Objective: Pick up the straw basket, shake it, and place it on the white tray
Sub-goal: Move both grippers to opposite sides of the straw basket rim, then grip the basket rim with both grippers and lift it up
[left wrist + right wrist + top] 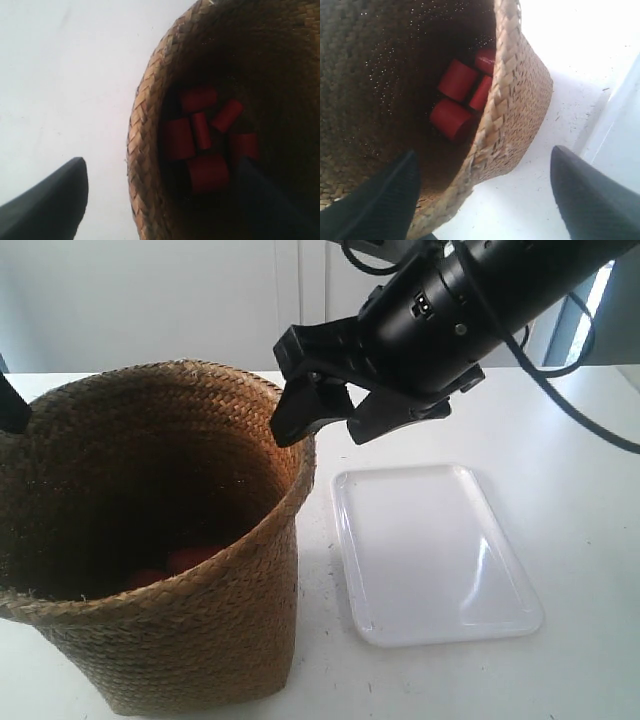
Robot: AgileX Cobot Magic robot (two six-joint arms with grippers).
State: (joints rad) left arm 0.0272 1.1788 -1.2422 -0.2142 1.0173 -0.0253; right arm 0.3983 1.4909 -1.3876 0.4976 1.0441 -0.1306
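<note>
My left gripper grabs the basket by its thin braided rim (141,145) next, since the basket is far too wide for my fingers.
The straw basket (180,640) stands upright on the white table at the exterior view's left, and several red cylinders (207,172) lie on its dark bottom. The white tray (430,550) lies flat to its right, bare and not touching it. My right gripper (320,435) is open astride the braided rim on the tray side. In the right wrist view it (485,152) has one finger inside and one outside. My left gripper (160,167) is open astride the opposite rim (142,150). Only one of its fingers (10,405) shows at the exterior view's left edge.
The red cylinders (452,117) also show in the right wrist view and faintly in the exterior view (190,560). The black right arm (500,290) with its cables reaches in from the top right above the tray. A pale wall stands behind the table.
</note>
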